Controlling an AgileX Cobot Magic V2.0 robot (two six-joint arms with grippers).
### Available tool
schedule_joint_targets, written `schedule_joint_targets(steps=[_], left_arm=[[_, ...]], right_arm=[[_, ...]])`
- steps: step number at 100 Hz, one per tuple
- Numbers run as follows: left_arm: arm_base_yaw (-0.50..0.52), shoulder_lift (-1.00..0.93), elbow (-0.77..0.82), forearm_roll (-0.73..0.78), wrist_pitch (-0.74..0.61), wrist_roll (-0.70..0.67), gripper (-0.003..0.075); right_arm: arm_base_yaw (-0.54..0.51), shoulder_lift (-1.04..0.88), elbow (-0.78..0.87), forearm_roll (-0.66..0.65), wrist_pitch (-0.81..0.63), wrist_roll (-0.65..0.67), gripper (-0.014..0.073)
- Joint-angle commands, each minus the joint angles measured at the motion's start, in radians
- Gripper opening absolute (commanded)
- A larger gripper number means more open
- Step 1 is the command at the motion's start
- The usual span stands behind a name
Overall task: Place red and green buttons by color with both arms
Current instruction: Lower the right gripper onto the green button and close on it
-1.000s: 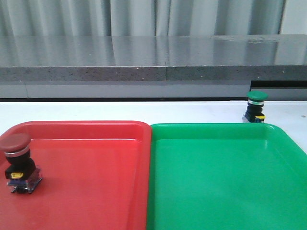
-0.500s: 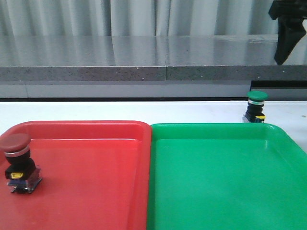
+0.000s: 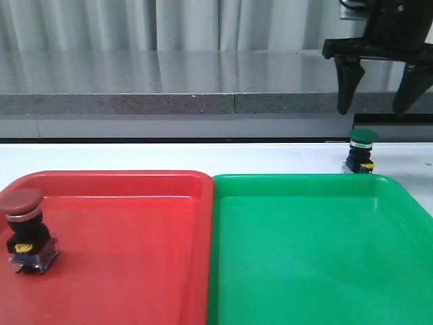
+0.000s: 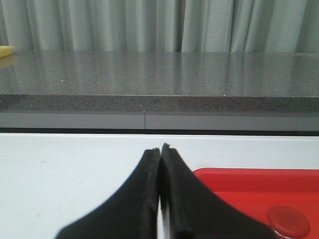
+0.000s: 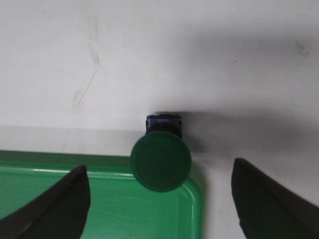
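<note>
My right gripper needs to go lower before it closes on the cap, because its fingers stop above the cap of the green button (image 3: 360, 150).
The red button (image 3: 26, 230) stands upright inside the red tray (image 3: 135, 237), near its left edge; its cap also shows in the left wrist view (image 4: 289, 221). The green button (image 3: 360, 150) stands upright on the white table just behind the green tray's (image 3: 318, 250) far right corner. My right gripper (image 3: 379, 101) hangs open above the green button, its fingers spread on either side. In the right wrist view the green button (image 5: 160, 160) lies between the open fingers (image 5: 60, 209). My left gripper (image 4: 159, 152) is shut and empty, low over the table left of the red tray (image 4: 234, 191).
The two trays sit side by side on a white table (image 3: 135, 156). A grey stone ledge (image 3: 169, 88) and a grey curtain run along the back. The table surface beyond the green tray is scuffed (image 5: 84, 84).
My right arm has come into the front view from the upper right and moved left and down, and now hangs open over the green button. Both buttons stay still.
</note>
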Motion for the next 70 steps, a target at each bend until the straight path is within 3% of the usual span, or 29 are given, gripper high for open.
schedule_joint_targets(steps=[1, 53, 61, 70], left_arm=[[0.001, -0.032, 0.011, -0.009, -0.087, -0.009, -0.002], [0.001, -0.032, 0.011, -0.009, -0.087, -0.009, -0.002], [0.001, -0.032, 0.011, -0.009, -0.087, -0.009, -0.002], [0.001, -0.032, 0.011, -0.009, -0.087, -0.009, -0.002]], right_arm=[[-0.001, -0.011, -0.068, 0.008, 0.015, -0.006, 0.0584], [-0.001, 0.091, -0.095, 0.009, 0.037, -0.006, 0.0581], [-0.001, 0.091, -0.095, 0.009, 0.036, -0.006, 0.0526], [-0.001, 0.091, -0.095, 0.009, 0.031, -0.006, 0.0388]])
